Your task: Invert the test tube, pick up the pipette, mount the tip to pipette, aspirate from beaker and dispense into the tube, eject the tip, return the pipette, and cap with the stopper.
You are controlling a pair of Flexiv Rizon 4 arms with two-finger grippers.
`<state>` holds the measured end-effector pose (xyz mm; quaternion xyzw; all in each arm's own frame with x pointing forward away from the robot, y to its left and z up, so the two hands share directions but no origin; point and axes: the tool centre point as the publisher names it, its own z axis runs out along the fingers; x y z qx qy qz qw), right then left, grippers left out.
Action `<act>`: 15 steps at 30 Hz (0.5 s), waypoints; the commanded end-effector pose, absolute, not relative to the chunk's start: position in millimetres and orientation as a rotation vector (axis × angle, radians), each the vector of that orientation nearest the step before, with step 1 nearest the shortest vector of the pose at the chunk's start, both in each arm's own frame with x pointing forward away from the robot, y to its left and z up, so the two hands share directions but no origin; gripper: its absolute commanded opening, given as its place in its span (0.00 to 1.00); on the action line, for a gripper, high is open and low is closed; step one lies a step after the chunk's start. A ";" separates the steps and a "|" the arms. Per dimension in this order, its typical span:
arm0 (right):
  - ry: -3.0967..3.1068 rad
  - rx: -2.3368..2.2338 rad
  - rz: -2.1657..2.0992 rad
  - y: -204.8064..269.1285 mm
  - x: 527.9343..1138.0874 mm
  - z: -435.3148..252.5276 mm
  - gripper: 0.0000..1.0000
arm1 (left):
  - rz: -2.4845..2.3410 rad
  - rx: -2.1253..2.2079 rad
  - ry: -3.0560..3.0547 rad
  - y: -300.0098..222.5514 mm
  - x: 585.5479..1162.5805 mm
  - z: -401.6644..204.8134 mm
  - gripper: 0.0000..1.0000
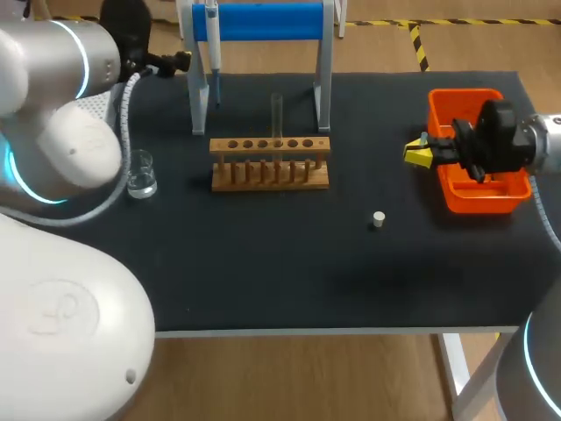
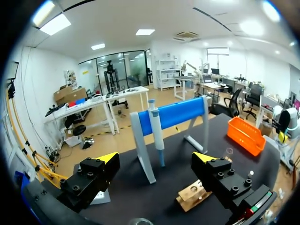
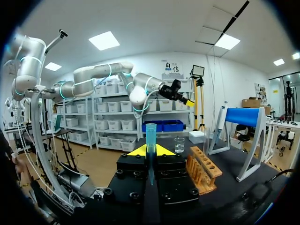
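My left gripper will next grab the pipette by its thick white body, because the pipette hangs long and upright and gets narrower down to a thin blue end (image 1: pixel 216 89).
My left gripper (image 2: pixel 156 158) is open, its yellow fingers wide apart just short of the blue stand (image 2: pixel 176 115). The white pipette (image 2: pixel 156 131) hangs on that stand, straight ahead of the gap between the fingers. A clear test tube (image 1: pixel 277 116) stands upright in the wooden rack (image 1: pixel 270 164). At the table's left sits the glass beaker (image 1: pixel 140 174). Beside the orange bin (image 1: pixel 478 200) my right gripper (image 1: pixel 417 153) is shut on a blue pipette tip (image 3: pixel 150 133), which sticks up between its fingers. A small white stopper (image 1: pixel 378 219) lies on the mat.
The stand's two grey legs (image 1: pixel 198 96) rise behind the rack. The black mat (image 1: pixel 289 263) is bare in front of the rack and around the stopper. My left arm's white body (image 1: pixel 61 158) stands over the table's left side, next to the beaker.
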<state>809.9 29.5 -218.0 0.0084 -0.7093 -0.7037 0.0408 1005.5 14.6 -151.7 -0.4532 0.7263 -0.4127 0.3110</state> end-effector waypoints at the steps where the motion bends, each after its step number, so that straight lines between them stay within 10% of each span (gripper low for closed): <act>1: -2.175 0.026 -2.153 28.8 809.0 -217.4 0.00 | -0.956 -1.264 1.754 6.6 1012.4 -155.5 1.00; 15: -2.175 0.026 -2.153 28.8 809.0 -217.4 0.00 | -1.024 -1.292 1.676 -8.1 1029.2 -155.9 1.00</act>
